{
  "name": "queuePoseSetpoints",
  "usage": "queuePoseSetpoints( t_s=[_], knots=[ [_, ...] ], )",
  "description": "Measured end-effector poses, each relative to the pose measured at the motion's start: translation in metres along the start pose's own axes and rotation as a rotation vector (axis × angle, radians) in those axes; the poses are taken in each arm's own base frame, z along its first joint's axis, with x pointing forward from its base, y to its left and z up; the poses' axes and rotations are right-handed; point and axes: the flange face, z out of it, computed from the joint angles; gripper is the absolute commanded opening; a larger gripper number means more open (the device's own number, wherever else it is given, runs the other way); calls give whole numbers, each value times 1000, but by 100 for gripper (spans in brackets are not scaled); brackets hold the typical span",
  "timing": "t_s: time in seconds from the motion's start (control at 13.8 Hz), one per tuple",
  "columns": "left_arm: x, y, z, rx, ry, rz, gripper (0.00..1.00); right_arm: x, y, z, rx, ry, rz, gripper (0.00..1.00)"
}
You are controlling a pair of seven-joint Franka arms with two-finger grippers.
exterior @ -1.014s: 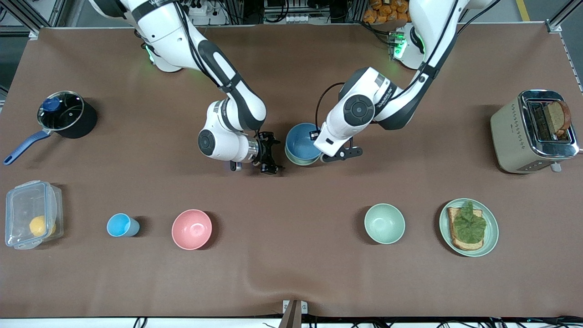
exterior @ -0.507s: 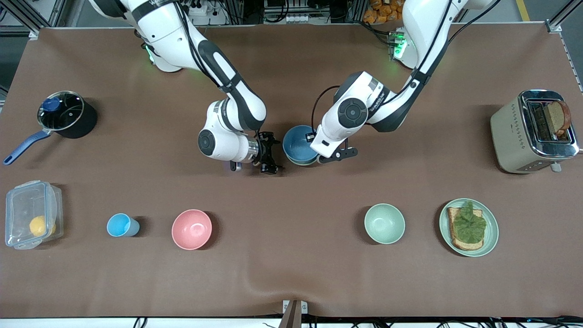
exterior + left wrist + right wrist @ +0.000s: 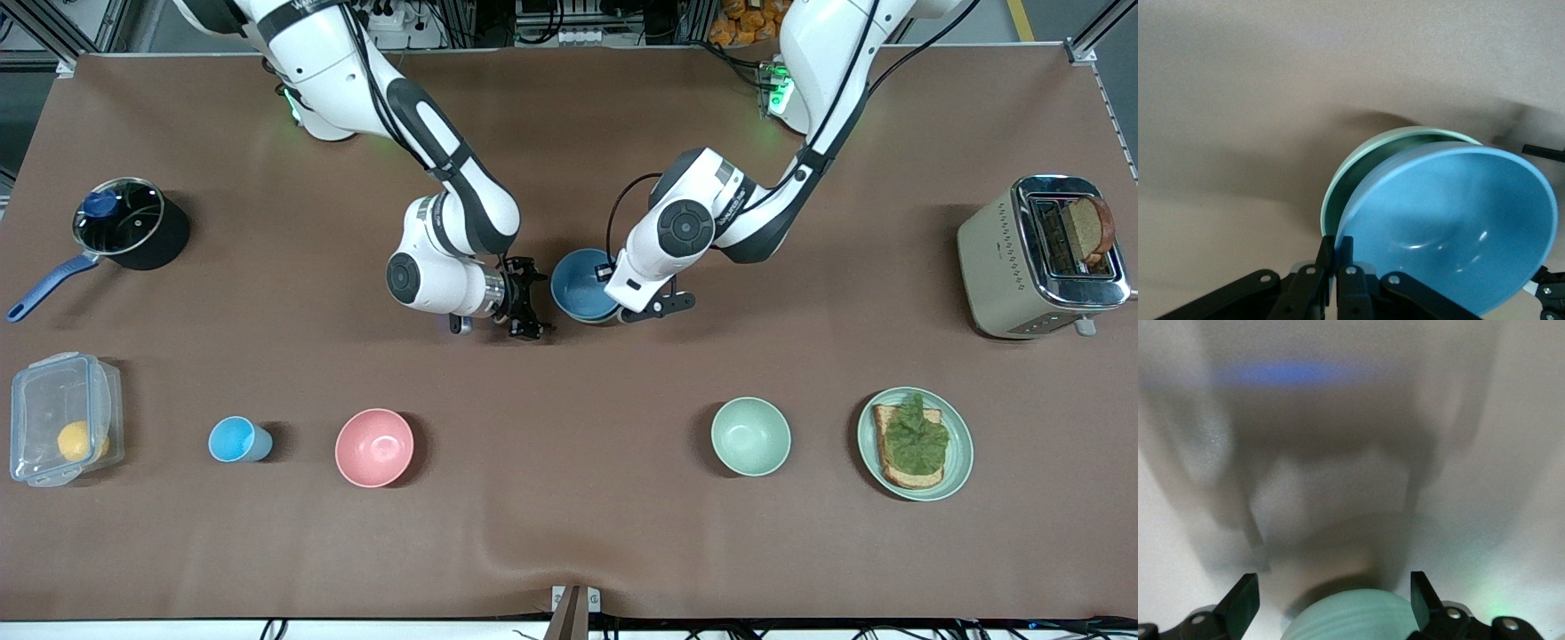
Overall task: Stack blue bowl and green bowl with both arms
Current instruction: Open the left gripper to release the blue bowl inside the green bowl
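The blue bowl's lower side is inside the green bowl's rim in the left wrist view, so my left gripper can open now.
The blue bowl (image 3: 580, 283) is mid-table between the two hands, and my left gripper (image 3: 613, 290) is shut on its rim. In the left wrist view the blue bowl (image 3: 1451, 220) is tilted against the pale green bowl (image 3: 1368, 163) beneath it, the left gripper (image 3: 1338, 245) pinching its edge. From the front the blue bowl hides the green bowl almost fully. My right gripper (image 3: 526, 308) stands open just beside the bowls, toward the right arm's end. In the right wrist view the green bowl's outer wall (image 3: 1351, 617) lies between the spread fingers of the right gripper (image 3: 1331, 590), untouched.
Nearer the front camera stand a lidded container (image 3: 62, 418) with a lemon, a light-blue cup (image 3: 236, 438), a pink bowl (image 3: 374, 447), a mint-green bowl (image 3: 750, 436) and a green plate (image 3: 960, 452) with toast. A black pot (image 3: 133, 222) and a toaster (image 3: 1013, 258) flank the table's ends.
The left arm has lowered the blue bowl a little, so it now covers the green bowl. The right arm has not moved.
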Motion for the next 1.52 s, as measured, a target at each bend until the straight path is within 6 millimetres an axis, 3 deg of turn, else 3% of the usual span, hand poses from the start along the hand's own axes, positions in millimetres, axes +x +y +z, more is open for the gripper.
queuePoseSetpoints(
  t_s=[0.58, 0.65, 0.72, 0.8, 0.87, 1.09, 1.23, 1.38, 1.52],
  knots=[
    [3, -1, 9, -4, -2, -5, 0, 0, 0, 0, -1, 0, 0, 100],
    [4, -1, 9, -4, -1, -5, 15, 0, 0, 0, -1, 0, -1, 100],
    [4, -1, 9, -5, 0, -7, 21, -1, 1, 1, -1, 0, -1, 100],
    [6, -2, 8, -7, 1, -10, 69, -1, 1, 1, -2, 0, -1, 100],
    [7, -2, 7, -8, 3, -12, 100, -1, 1, 1, -2, 0, -1, 100],
    [8, 0, -3, -20, 14, -14, 100, -1, 1, 1, -2, 0, -1, 100],
    [11, 3, -22, -43, 39, -22, 100, -1, 1, 1, -3, 0, -2, 100],
    [14, 0, -55, -62, 68, -29, 100, 0, 1, 1, -3, 0, -1, 100],
    [17, -10, -101, -72, 98, -45, 100, 2, 0, -4, -12, -3, -4, 100]
  ],
)
